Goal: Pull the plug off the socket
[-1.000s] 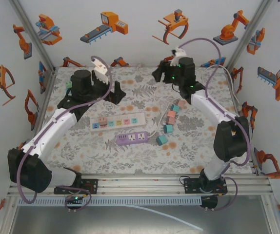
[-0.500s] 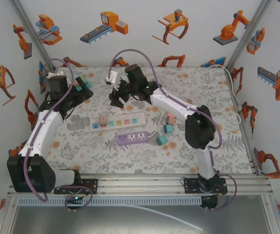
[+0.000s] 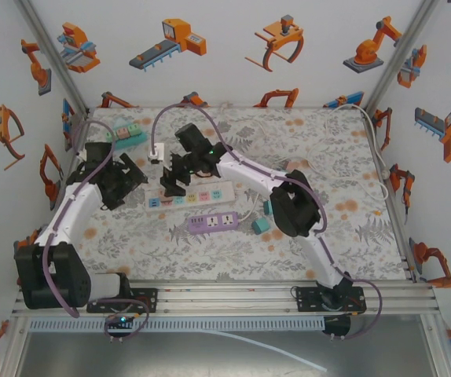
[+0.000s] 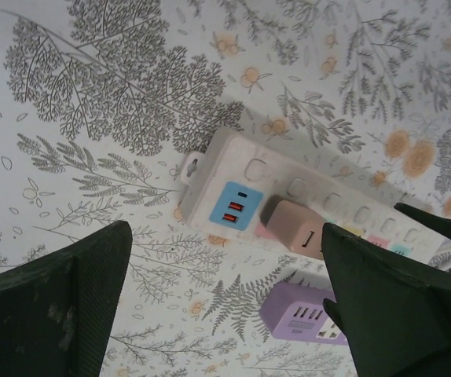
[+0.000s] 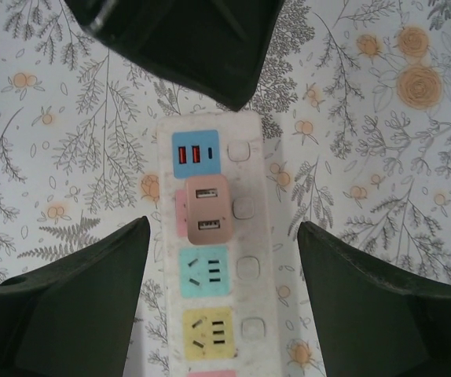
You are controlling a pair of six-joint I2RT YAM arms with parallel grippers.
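My right gripper grabs the pinkish-beige plug (image 5: pixel 207 208) by its opposite long sides next, fingers either side of its USB-slot side, to pull it off the socket.
A pinkish-beige plug (image 5: pixel 207 208) with two USB slots sits in the white socket strip (image 5: pixel 245 314), beside its blue USB panel (image 5: pixel 196 151). My right gripper (image 5: pixel 221 302) hangs open above the strip, one finger on each side and nothing between them; the plug lies just ahead of the fingertips. In the top view it (image 3: pixel 172 179) hovers over the left part of the strip (image 3: pixel 210 193). My left gripper (image 4: pixel 225 314) is wide open and empty, just off that end of the strip (image 4: pixel 218 169), with the plug (image 4: pixel 295 229) near its right finger (image 4: pixel 390 306). In the top view, the left gripper (image 3: pixel 130 185) stands left of the strip.
A purple power strip (image 3: pixel 211 223) lies in front of the white one, also in the left wrist view (image 4: pixel 304 318). A teal cube (image 3: pixel 261 225) sits to its right. A teal strip (image 3: pixel 127 135) lies at the back left. Printed walls close in three sides.
My right arm swept from the back right across to the left and now hangs over the white strip. My left gripper came left and a little forward from behind the strip's middle toward the strip's left end.
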